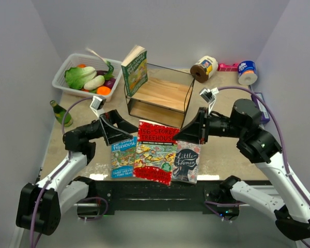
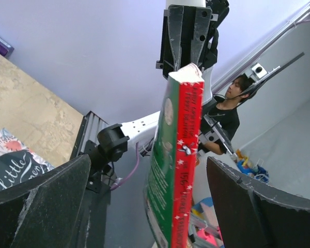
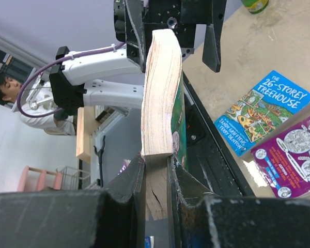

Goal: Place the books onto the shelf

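My left gripper needs to take hold of the red book by its red spine (image 1: 138, 138) next, which leaves the page edge free to go onto the shelf (image 1: 163, 95) first.
My right gripper (image 1: 188, 133) (image 3: 156, 170) is shut on the cream page edge of the red book (image 1: 156, 152) (image 3: 160, 93) and holds it up over the table's near side. My left gripper (image 1: 125, 132) (image 2: 147, 168) stands open on either side of that book's red spine (image 2: 188, 165), not touching it. A blue book (image 1: 123, 157) (image 3: 263, 111), a grey "Little Women" book (image 1: 186, 163) (image 2: 15, 168) and a purple book (image 3: 294, 155) lie flat below. A green book (image 1: 134, 70) leans upright at the left end of the shelf (image 1: 163, 95).
A white basket (image 1: 62, 81) of vegetables sits at the back left, with a green bottle (image 1: 59, 111) standing near it. At the back right are a jar with a brown lid (image 1: 204, 68), a pink item (image 1: 228, 66) and a blue-and-white can (image 1: 247, 72). A purple box (image 1: 262, 108) lies behind the right arm.
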Motion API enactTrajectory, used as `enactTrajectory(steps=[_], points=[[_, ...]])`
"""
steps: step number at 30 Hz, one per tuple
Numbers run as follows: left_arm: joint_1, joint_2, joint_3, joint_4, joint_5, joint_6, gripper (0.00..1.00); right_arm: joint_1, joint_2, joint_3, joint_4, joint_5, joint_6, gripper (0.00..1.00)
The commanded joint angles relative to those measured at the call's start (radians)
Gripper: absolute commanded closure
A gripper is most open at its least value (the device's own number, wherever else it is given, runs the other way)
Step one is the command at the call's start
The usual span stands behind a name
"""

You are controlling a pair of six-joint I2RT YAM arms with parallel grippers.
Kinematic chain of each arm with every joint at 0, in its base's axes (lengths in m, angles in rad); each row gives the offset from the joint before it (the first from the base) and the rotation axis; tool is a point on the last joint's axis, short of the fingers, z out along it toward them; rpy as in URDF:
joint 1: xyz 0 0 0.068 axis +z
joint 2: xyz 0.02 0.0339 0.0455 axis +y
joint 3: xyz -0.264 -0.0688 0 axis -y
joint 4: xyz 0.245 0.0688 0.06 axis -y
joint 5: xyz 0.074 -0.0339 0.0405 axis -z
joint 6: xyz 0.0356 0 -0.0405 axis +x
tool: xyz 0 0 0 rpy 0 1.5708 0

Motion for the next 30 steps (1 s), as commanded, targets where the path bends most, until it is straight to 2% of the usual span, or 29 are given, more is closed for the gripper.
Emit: enactTrajectory(steps=[1,8,15,18,19,21,22,23,24,26,27,30], points=[[0.007,0.006,0.031,0.327,0.039,-0.043,0.00,0.001,0.015,0.033,0.080,-0.043,0.025,1.00],[-0.022,0.044,-0.004,0.394,0.039,-0.054,0.00,0.001,0.084,0.021,0.140,-0.063,0.036,1.00],[-0.152,0.121,0.033,0.385,0.030,0.018,0.00,0.000,0.161,0.026,0.171,-0.097,0.024,1.00],[-0.160,0.141,0.048,0.396,0.036,0.025,0.21,0.000,0.179,0.036,0.166,-0.102,0.007,1.00],[-0.160,0.144,0.059,0.399,0.044,0.023,0.35,0.000,0.185,0.043,0.157,-0.102,-0.001,1.00],[-0.160,0.149,0.074,0.397,0.054,0.023,0.46,0.000,0.188,0.044,0.140,-0.102,-0.016,1.00],[-0.160,0.149,0.091,0.397,0.070,0.023,0.64,0.000,0.188,0.050,0.123,-0.097,-0.026,1.00],[-0.158,0.150,0.102,0.384,0.076,0.028,0.74,0.000,0.182,0.053,0.114,-0.089,-0.039,1.00],[-0.158,0.149,0.123,0.378,0.083,0.029,0.92,0.000,0.184,0.062,0.099,-0.065,-0.053,1.00],[-0.158,0.140,0.145,0.344,0.097,0.046,1.00,0.001,0.178,0.087,0.043,-0.040,-0.084,0.80],[-0.158,0.132,0.164,0.323,0.100,0.058,1.00,0.001,0.172,0.095,0.030,-0.025,-0.091,0.62],[-0.157,0.088,0.207,0.156,0.102,0.167,1.00,0.000,0.149,0.128,-0.030,0.062,-0.127,0.43]])
